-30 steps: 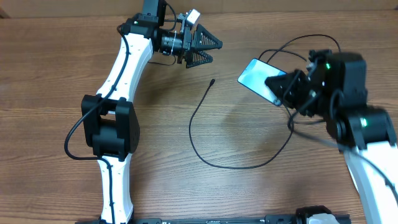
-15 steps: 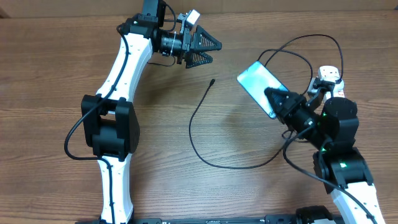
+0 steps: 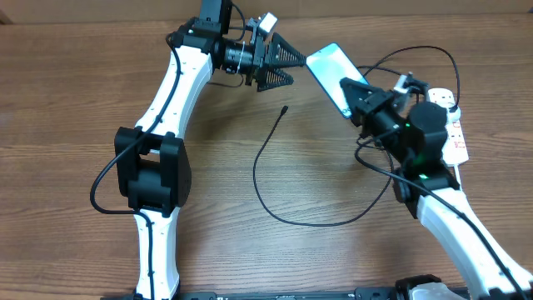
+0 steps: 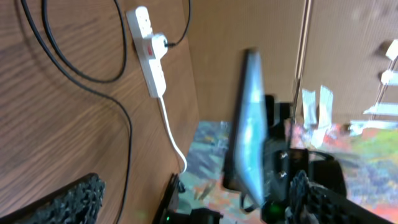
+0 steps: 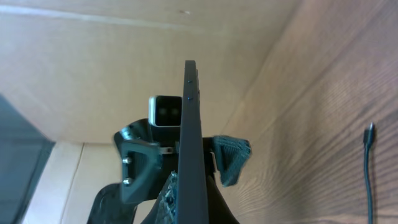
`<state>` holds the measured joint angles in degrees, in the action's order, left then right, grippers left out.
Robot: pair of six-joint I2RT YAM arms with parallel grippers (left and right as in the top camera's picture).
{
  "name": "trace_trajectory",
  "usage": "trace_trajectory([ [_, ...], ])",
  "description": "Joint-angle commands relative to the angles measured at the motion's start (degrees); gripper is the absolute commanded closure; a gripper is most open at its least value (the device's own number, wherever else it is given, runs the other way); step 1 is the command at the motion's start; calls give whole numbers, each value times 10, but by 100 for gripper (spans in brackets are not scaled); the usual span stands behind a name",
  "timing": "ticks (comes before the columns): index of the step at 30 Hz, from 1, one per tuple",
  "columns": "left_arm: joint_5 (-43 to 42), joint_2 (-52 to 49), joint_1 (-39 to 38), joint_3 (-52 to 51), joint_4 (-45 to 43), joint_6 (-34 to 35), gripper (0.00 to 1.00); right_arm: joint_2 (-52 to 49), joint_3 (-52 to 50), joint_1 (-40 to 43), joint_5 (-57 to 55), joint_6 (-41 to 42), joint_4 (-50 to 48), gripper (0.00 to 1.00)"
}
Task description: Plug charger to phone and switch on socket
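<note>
The phone will be held next by its loose end [image 3: 324, 59] in my left gripper. The phone's opposite end will stay free to plug in the charger [image 3: 256, 175].
My right gripper [image 3: 356, 98] is shut on the lower end of the phone [image 3: 329, 71] and holds it in the air, its light blue screen tilted up. In the right wrist view the phone [image 5: 193, 137] shows edge-on. My left gripper [image 3: 293, 70] hangs open just left of the phone's free end, nothing between its fingers. From the left wrist the phone [image 4: 249, 124] stands close ahead, blurred. The charger [image 3: 256, 175], a thin black cable, loops over the table, its connector tip [image 3: 285, 108] lying free below the left gripper. The socket [image 3: 454, 125] lies at the far right.
The socket [image 4: 149, 53] has a white plug in it and a thick white cord trailing off the table edge. More black cable loops [image 3: 416, 54] lie behind the right arm. The left arm [image 3: 166, 100] stretches along the table's left side.
My right arm has carried the phone up and left, close to the left gripper, uncovering the socket. The left gripper has shifted slightly right and stays open.
</note>
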<state>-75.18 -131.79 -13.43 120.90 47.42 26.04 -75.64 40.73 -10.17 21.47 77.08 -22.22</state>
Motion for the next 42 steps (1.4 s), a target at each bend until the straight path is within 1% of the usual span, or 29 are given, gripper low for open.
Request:
trace_trajectory([
  [1, 15, 29, -5, 11, -35, 97, 4, -18, 3, -19, -46, 66, -24, 96],
  [5, 47, 29, -11, 11, -80, 169, 5, -25, 6, -44, -128, 84, -37, 96],
  [9, 76, 29, -20, 11, -124, 219, 4, -26, 12, -66, -200, 90, -50, 96],
  [17, 113, 29, -48, 11, -231, 329, 6, -31, 29, -82, -245, 106, -50, 96],
  [21, 122, 29, -64, 11, -272, 359, 10, -43, 32, -82, -246, 136, -50, 96],
  [24, 129, 29, -72, 11, -276, 359, 12, -55, 32, -82, -244, 181, -60, 96],
  [27, 131, 29, -77, 11, -276, 359, 15, -62, 33, -82, -244, 181, -82, 96],
  [29, 134, 29, -79, 11, -276, 361, 18, -64, 33, -82, -244, 181, -91, 96],
  [31, 137, 29, -81, 11, -276, 370, 27, -64, 33, -82, -244, 192, -90, 96],
  [34, 139, 29, -84, 11, -277, 374, 31, -65, 33, -82, -241, 206, -90, 96],
  [39, 146, 29, -86, 11, -277, 375, 41, -65, 33, -82, -228, 223, -91, 96],
  [42, 146, 29, -86, 11, -278, 384, 50, -65, 33, -83, -217, 243, -90, 96],
])
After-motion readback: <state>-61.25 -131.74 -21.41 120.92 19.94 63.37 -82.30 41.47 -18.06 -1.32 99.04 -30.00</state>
